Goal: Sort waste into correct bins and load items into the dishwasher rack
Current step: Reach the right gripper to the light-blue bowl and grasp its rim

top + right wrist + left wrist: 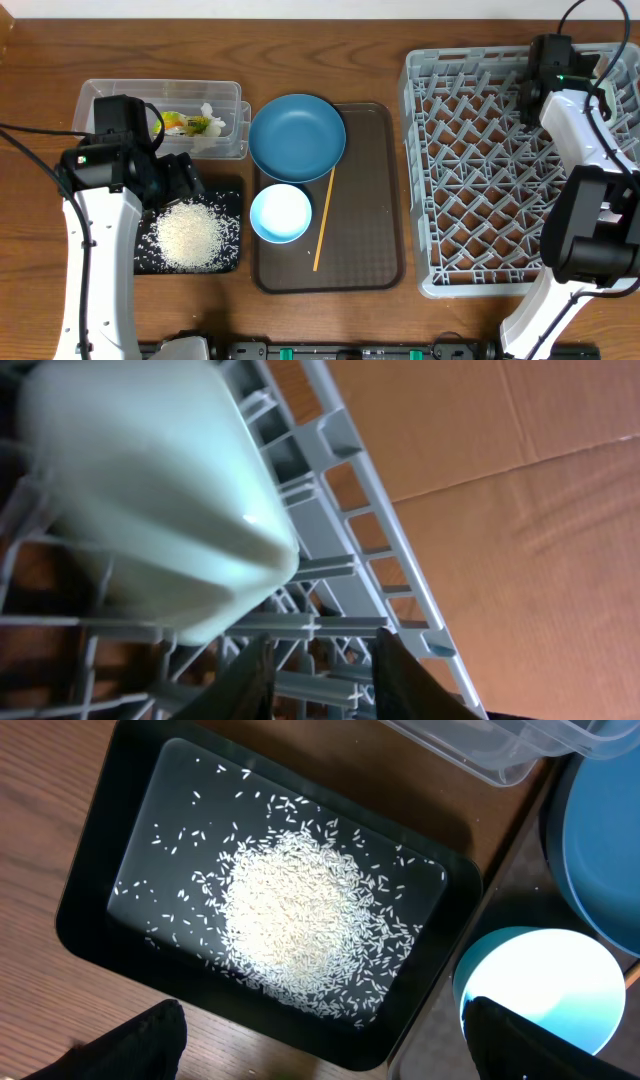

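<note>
Next, my right gripper grips the pale-blue bowl (pixel 280 213) by its rim on the rack-facing side to load it tilted into the rack.
Loose white rice (pixel 190 235) lies in the black tray (pixel 228 192), also in the left wrist view (pixel 300 925). My left gripper (pixel 182 176) (pixel 330 1055) hangs open and empty over the tray's far edge. The snack wrapper (pixel 185 124) and white tissue (pixel 212 112) lie in the clear tub (pixel 110 100). The dark-blue plate (pixel 297 137), pale-blue bowl (pixel 280 213) and wooden stick (pixel 324 220) rest on the brown tray. My right gripper (pixel 533 97) (pixel 325 675) is open over the grey rack (pixel 480 180), just beside the mint-green bowl (pixel 150 490), which sits in the rack. The pink bowl is out of view.
The brown serving tray (pixel 365 240) lies between the black tray and the rack. The clear tub's corner (pixel 500 750) and the plate's rim (pixel 600 850) border the black tray. Cardboard (pixel 520 510) lies beyond the rack's wall.
</note>
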You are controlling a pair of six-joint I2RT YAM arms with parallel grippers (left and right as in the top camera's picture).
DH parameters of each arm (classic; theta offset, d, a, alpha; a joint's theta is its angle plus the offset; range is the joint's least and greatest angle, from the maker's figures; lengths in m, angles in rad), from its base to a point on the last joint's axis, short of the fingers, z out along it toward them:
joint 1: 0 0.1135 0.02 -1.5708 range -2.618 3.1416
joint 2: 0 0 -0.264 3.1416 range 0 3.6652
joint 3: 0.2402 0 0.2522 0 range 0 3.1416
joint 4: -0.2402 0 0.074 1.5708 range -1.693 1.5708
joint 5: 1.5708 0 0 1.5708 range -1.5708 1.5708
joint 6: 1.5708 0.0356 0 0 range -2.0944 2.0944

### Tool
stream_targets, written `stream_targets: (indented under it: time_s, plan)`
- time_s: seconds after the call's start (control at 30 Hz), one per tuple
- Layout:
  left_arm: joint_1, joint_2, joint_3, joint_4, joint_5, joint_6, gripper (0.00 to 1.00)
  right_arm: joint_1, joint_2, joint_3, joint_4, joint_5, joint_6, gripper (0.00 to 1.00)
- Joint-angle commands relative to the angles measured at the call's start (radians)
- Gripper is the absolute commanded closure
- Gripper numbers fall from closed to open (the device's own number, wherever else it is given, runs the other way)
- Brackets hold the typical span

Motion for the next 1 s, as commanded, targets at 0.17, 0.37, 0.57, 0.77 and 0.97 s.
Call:
stream_targets:
  time_s: [0.17, 0.37, 0.57, 0.77, 0.97]
  plan:
    - [0.005, -0.012, 0.002, -0.003, -0.008, -0.009, 0.09, 0.048, -0.066, -0.005, -0.044, -0.084, 0.037, 0.53]
    - [0.005, -0.012, 0.002, -0.003, -0.008, -0.009, 0.09, 0.085, -0.211, -0.005, -0.119, -0.573, 0.037, 0.47]
    - [0.005, -0.012, 0.002, -0.003, -0.008, -0.009, 0.09, 0.177, -0.274, -0.005, -0.174, -1.149, 0.075, 0.44]
    - [0.005, -0.012, 0.002, -0.003, -0.008, -0.009, 0.09, 0.370, -0.253, -0.005, -0.218, -1.336, 0.075, 0.41]
    - [0.005, -0.012, 0.002, -0.003, -0.008, -0.009, 0.09, 0.592, -0.216, -0.005, -0.266, -1.297, 0.130, 0.40]
